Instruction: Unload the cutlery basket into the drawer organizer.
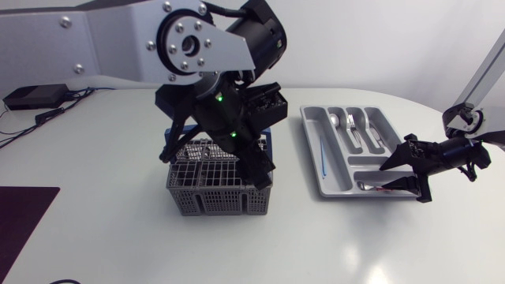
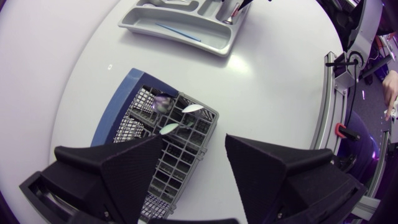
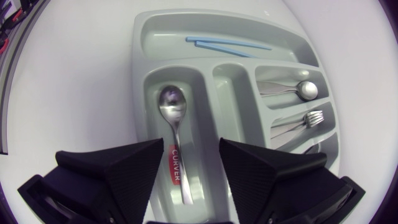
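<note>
The spoon's bowl sticks up on top, and the basket's grid closes around the spoon's handle, so my left gripper should grab the spoon by its bowl.
The grey cutlery basket (image 1: 221, 202) with a blue side stands left of the table's middle, and my left gripper (image 1: 217, 158) hangs open right above it. Seen from the left wrist, the open gripper (image 2: 196, 168) looks down into the basket (image 2: 134, 93), where a few spoon bowls (image 2: 191, 108) stick up. The grey drawer organizer (image 1: 312, 150) lies to the right. My right gripper (image 1: 404, 173) is open over its near end. Under that gripper (image 3: 191, 174) a spoon (image 3: 172, 106) lies flat in a compartment of the organizer (image 3: 140, 74), free of both fingers.
Other compartments hold blue sticks (image 3: 230, 43), another spoon (image 3: 301, 90) and a fork (image 3: 308, 119). A black box with cables (image 1: 35, 96) sits at the back left. A dark mat (image 1: 24, 221) lies at the front left.
</note>
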